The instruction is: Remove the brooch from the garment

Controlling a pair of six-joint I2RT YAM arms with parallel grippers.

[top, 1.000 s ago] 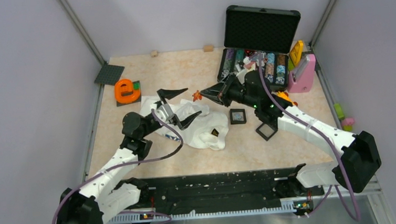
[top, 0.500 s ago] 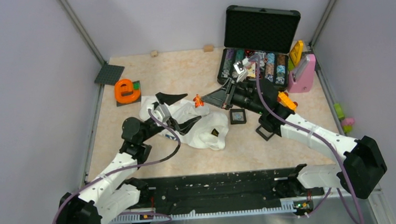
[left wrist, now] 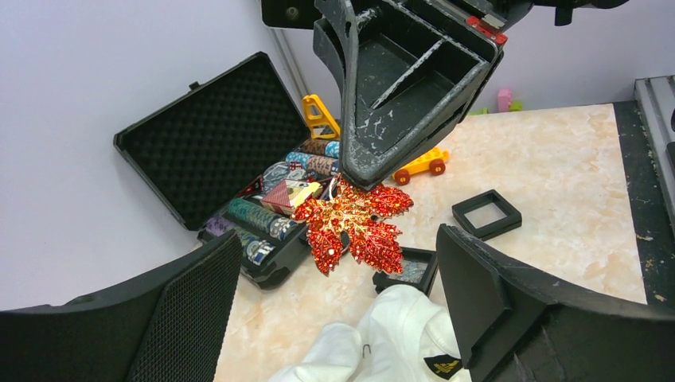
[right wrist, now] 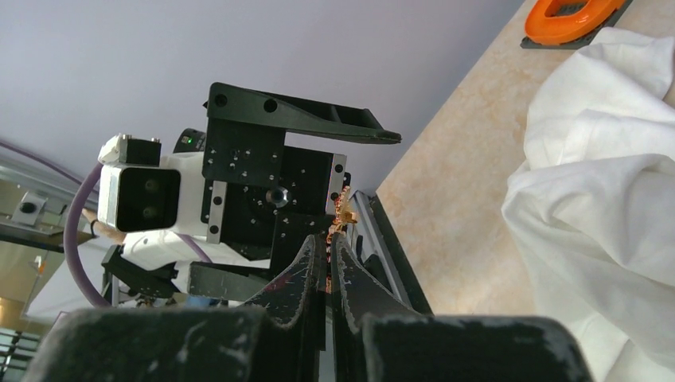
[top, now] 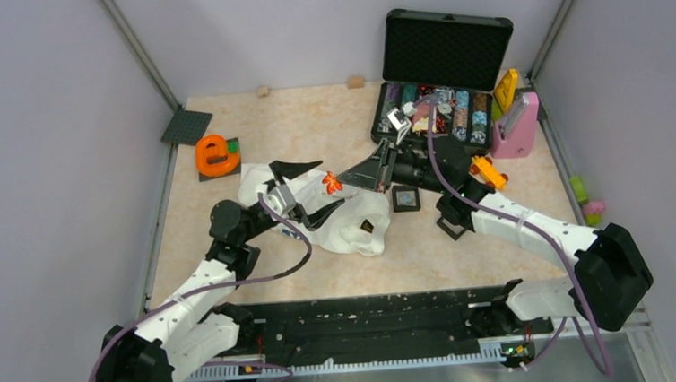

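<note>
The brooch is ready for my left gripper to close on it: over the white garment (top: 348, 228) (left wrist: 398, 328), both fingers reach as far forward as the brooch's orange-red leaves.
The brooch (top: 330, 184) is a glittering orange-red leaf-like pin, off the cloth and held in the air. My right gripper (top: 341, 178) is shut on its upper edge; in the left wrist view the brooch (left wrist: 354, 223) hangs below the shut right fingers (left wrist: 374, 151). In the right wrist view only its thin edge (right wrist: 344, 208) shows at my fingertips (right wrist: 328, 239). The white garment (top: 348, 228) lies crumpled below, with its black tag (left wrist: 444, 365). My left gripper (top: 309, 191) is open and empty, its fingers (left wrist: 493, 294) on either side of the brooch, not touching it.
An orange letter toy (top: 215, 155) lies at the back left by a dark plate (top: 186, 127). An open black case (top: 438, 67) of chips stands at the back right, beside a pink metronome (top: 516, 129). An orange toy car (top: 489, 171) and two small black frames (top: 406, 197) lie near the right arm.
My right gripper has carried the brooch left and down, in between the open left fingers. The left arm has shifted slightly.
</note>
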